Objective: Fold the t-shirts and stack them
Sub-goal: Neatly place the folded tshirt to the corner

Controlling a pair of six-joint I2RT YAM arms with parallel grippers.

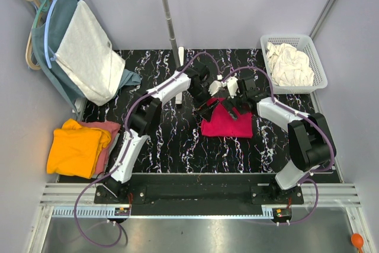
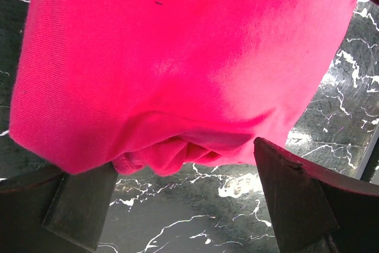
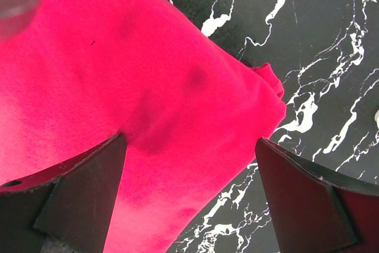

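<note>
The left gripper grabs the folded bright pink t-shirt by its bunched left edge (image 2: 177, 153) next, keeping its folds together to stack it.
A folded bright pink t-shirt (image 1: 228, 122) lies on the black marbled table (image 1: 172, 140), right of centre. My left gripper (image 1: 209, 109) is open at the shirt's far left corner. In the left wrist view (image 2: 189, 205) its jaws stand wide apart just short of a bunched edge of the shirt (image 2: 172, 69), holding nothing. My right gripper (image 1: 233, 103) is open over the shirt's far edge. In the right wrist view (image 3: 192, 199) its jaws straddle the shirt (image 3: 148, 105) near a corner, with no cloth pinched between them.
An orange folded shirt (image 1: 76, 146) lies on a salmon one (image 1: 109, 131) at the table's left edge. A white basket (image 1: 294, 39) holds white cloth at the back right. A rack pole (image 1: 169, 19) and hanging garments (image 1: 86, 51) stand at the back left.
</note>
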